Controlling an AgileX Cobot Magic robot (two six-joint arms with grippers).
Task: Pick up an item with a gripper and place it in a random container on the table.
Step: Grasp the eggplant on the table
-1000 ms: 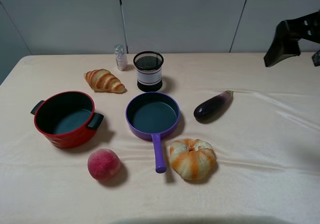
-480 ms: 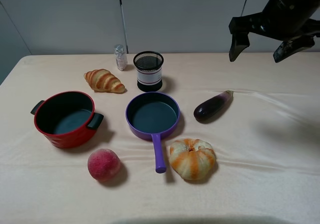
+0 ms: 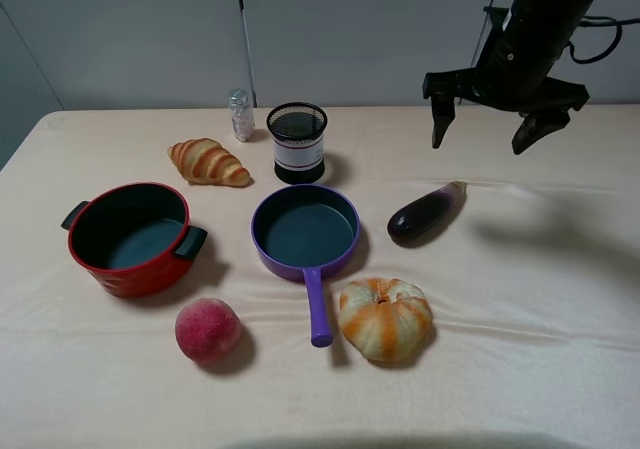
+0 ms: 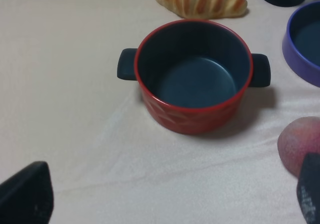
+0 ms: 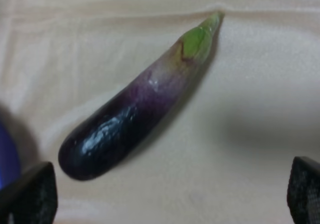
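Note:
My right gripper should next pick up the eggplant by its purple body to place it in a container.
The dark purple eggplant lies on the cream cloth right of the purple frying pan, stem end pointing back right. It fills the right wrist view. My right gripper hangs open in the air above and behind the eggplant, touching nothing. Its black fingertips show at both lower corners of the right wrist view. My left gripper is open, high over the cloth in front of the red pot. It is out of the exterior view.
A red two-handled pot, a pink peach, a striped orange pumpkin, a croissant, a black mesh cup and a small clear bottle stand on the table. The pan's handle points to the front.
My right arm has swung in from the far right edge and come down leftward, so the open gripper now hangs above the eggplant. Nothing on the table has moved.

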